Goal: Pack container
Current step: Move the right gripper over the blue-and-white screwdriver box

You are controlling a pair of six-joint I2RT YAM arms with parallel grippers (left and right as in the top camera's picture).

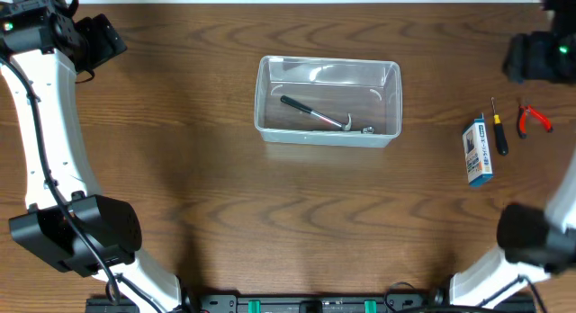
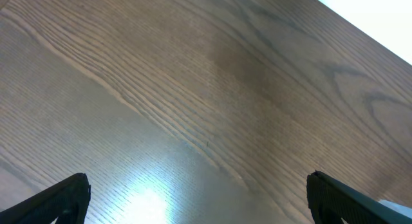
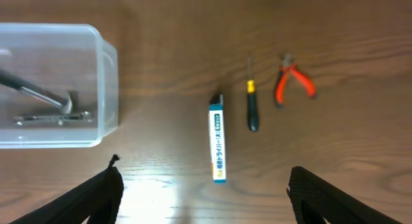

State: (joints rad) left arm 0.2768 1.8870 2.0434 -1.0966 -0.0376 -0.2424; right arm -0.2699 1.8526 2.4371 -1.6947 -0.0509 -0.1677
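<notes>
The blue and white box (image 1: pixel 477 151) is to go down lengthwise into the container, so the right gripper will grab it near the box's middle, across its narrow width.
The clear plastic container (image 1: pixel 328 102) stands at the table's middle, a little to the far side, and shows in the right wrist view (image 3: pixel 51 85). A hammer (image 1: pixel 311 113) and a small metal tool (image 1: pixel 365 130) lie inside it. A blue and white box (image 1: pixel 477 151), a black and yellow screwdriver (image 1: pixel 499 129) and red pliers (image 1: pixel 533 120) lie at the right. They show too in the right wrist view: box (image 3: pixel 218 144), screwdriver (image 3: pixel 252 107), pliers (image 3: pixel 293 81). My left gripper (image 2: pixel 199 205) is open and empty over bare wood. My right gripper (image 3: pixel 205 198) is open and empty, above the box.
The left arm (image 1: pixel 54 97) reaches to the far left corner. The right arm's wrist (image 1: pixel 540 57) hangs at the far right, above the loose tools. The table's far edge (image 2: pixel 380 31) shows in the left wrist view.
</notes>
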